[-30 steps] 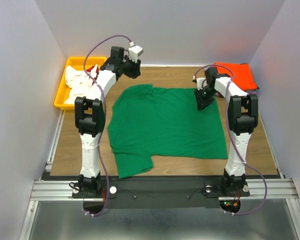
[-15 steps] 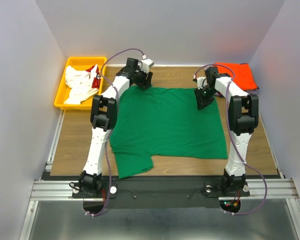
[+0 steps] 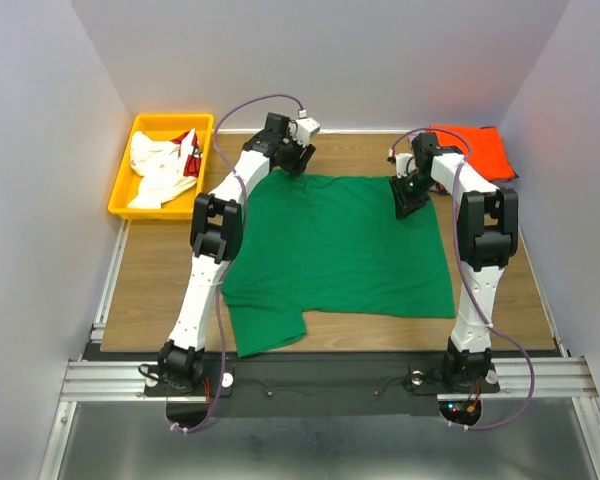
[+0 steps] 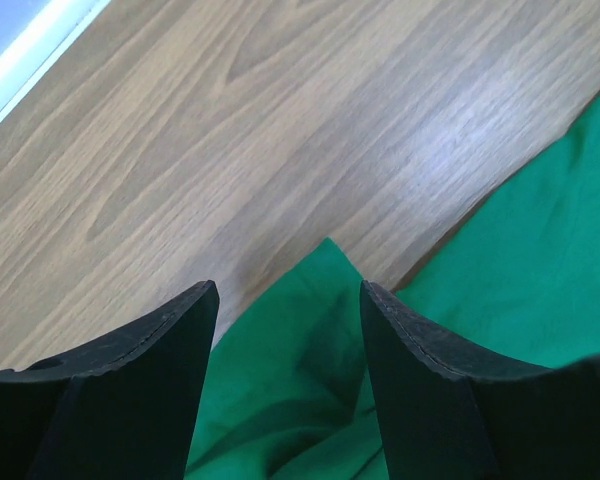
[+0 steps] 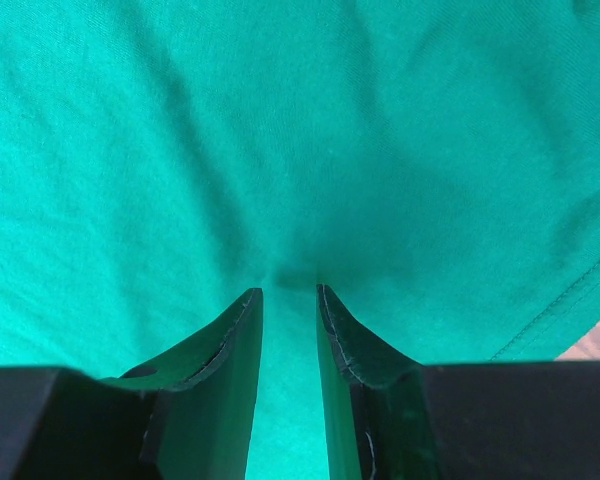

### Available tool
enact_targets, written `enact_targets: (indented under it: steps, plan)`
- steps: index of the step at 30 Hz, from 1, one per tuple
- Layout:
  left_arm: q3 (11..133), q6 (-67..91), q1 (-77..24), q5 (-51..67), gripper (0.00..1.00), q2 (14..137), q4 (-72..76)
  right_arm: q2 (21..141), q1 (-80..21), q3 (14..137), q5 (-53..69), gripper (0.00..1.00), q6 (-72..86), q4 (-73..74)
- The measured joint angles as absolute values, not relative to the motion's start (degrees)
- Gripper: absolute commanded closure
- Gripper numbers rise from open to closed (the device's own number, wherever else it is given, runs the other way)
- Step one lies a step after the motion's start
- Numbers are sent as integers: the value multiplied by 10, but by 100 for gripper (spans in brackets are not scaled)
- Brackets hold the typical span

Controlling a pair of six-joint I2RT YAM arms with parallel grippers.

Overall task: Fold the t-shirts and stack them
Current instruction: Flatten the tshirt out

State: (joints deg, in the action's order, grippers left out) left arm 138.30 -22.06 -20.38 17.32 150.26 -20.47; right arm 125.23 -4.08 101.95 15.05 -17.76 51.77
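My left gripper should next grab the green t-shirt (image 3: 335, 250) by its far corner point, so that it can pull the t-shirt's far edge straight and fold it over.
A bright green t-shirt (image 3: 335, 250) lies spread flat on the wooden table. My left gripper (image 3: 298, 160) hovers over its far left corner with the jaws part open; in the left wrist view (image 4: 288, 290) a point of green cloth (image 4: 300, 350) lies between the fingers. My right gripper (image 3: 408, 200) is down on the shirt's far right part. In the right wrist view (image 5: 288, 290) its jaws are narrowly set, with green cloth (image 5: 290, 150) puckered at the tips. A folded orange t-shirt (image 3: 470, 150) lies at the far right. The lavender shirt shows a little from under the orange one.
A yellow bin (image 3: 125, 185) at the far left holds white shirts with red (image 3: 162, 165). Bare wood (image 4: 280, 120) lies beyond the shirt's far edge. Grey walls close in the left, right and back of the table.
My left arm has swung right from beside the yellow bin to the green shirt's far left corner. The right arm and the shirt have not moved.
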Motion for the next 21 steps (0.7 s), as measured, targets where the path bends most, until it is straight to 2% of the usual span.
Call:
enact_targets:
  steps: [8, 14, 17, 19, 21]
  plan:
    - [1402, -295, -216, 129, 32, 1512, -260, 1252, -41, 1020, 150, 66, -177, 518]
    - [1408, -336, -216, 122, 45, 1518, -287, 1252, -41, 1020, 150, 66, -177, 518]
    - [1416, -344, -214, 127, 58, 1522, -294, 1252, -41, 1020, 150, 67, -177, 518]
    - [1416, -350, -212, 130, 74, 1522, -298, 1252, -41, 1020, 150, 67, -177, 518]
    - [1416, -357, -211, 130, 98, 1522, -302, 1252, -41, 1020, 150, 67, -177, 518]
